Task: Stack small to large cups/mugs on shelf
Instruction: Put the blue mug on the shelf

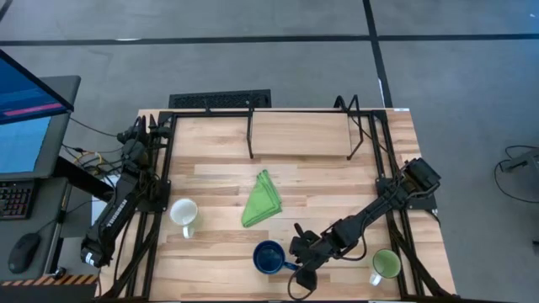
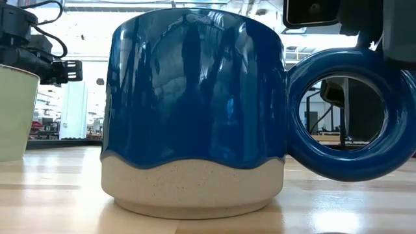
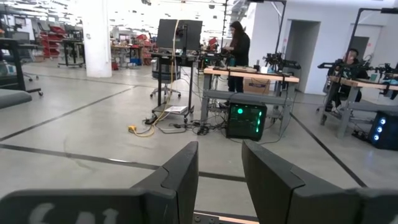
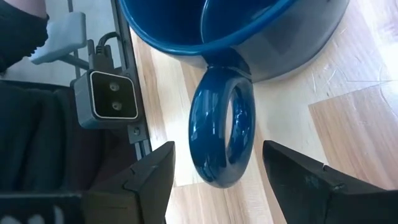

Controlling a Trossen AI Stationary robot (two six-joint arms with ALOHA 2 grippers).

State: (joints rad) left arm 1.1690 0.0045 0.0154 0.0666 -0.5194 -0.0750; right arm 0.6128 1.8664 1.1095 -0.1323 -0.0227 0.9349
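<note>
The dark blue mug should go on the shelf (image 1: 303, 135), so I should next grab the mug by its ring handle (image 1: 290, 266) with my right gripper.
The dark blue mug (image 1: 269, 257) stands upright on its base near the table's front edge, with its ring handle (image 4: 222, 134) toward the right. My right gripper (image 4: 217, 149) is open and low. Its fingers stand on either side of the handle, with gaps showing on both sides. The white mug (image 1: 184, 213) stands at the left and the light green mug (image 1: 386, 265) at the front right. The shelf (image 1: 303, 135), framed by black posts, is at the far side. My left gripper (image 3: 221, 177) is partly open and waits off the table's far left corner.
A folded green cloth (image 1: 263, 199) lies mid-table between the mugs and the shelf. A small camera (image 4: 106, 102) sits on the black frame at the front edge, close to the blue mug. Bare wood lies between the cloth and the shelf posts (image 1: 251, 135).
</note>
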